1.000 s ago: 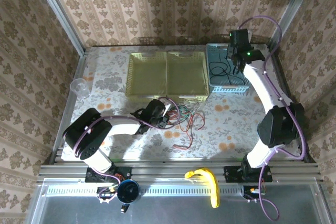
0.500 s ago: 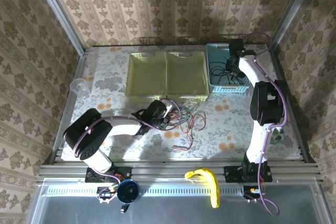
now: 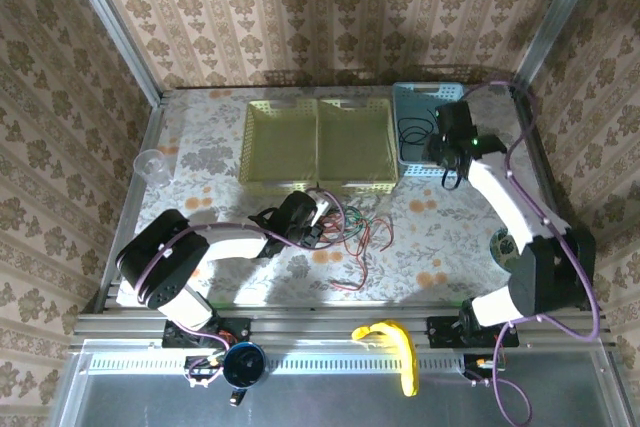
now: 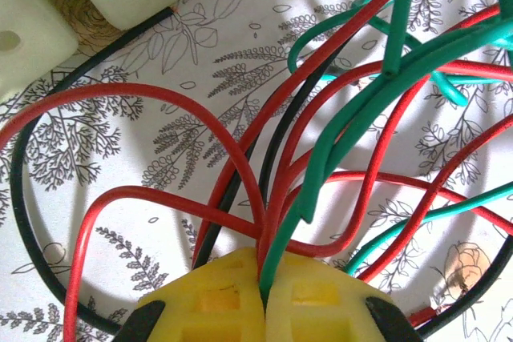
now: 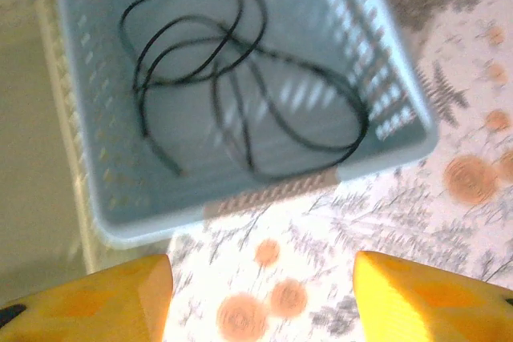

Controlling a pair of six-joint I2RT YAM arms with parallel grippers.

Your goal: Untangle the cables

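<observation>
My right gripper grabs a red cable's loose outer part next, away from my left gripper's hold, to draw it free and untangle it.
A tangle of red, green and black cables (image 3: pixel 352 229) lies on the flowered table in front of the yellow baskets. My left gripper (image 3: pixel 322 215) is at its left edge. In the left wrist view its yellow fingers (image 4: pixel 200 302) are shut on a red and a green cable (image 4: pixel 276 258), with more loops fanning out beyond. A single black cable (image 5: pixel 232 78) lies coiled in the blue basket (image 3: pixel 462 169). My right gripper (image 3: pixel 447 162) hovers open over the table just before that basket's front rim (image 5: pixel 264 198), its fingertips (image 5: pixel 417 294) wide apart with nothing between them.
Two pale yellow baskets (image 3: pixel 318 184) stand side by side at the back middle. A clear cup (image 3: pixel 150 164) sits at the far left. A yellow object (image 3: pixel 398 343) and a dark round one (image 3: pixel 243 363) rest on the rail in front of the table.
The right arm has pulled back from over the blue basket toward its front rim, open, leaving the black cable inside. The left gripper has stayed on the tangle.
</observation>
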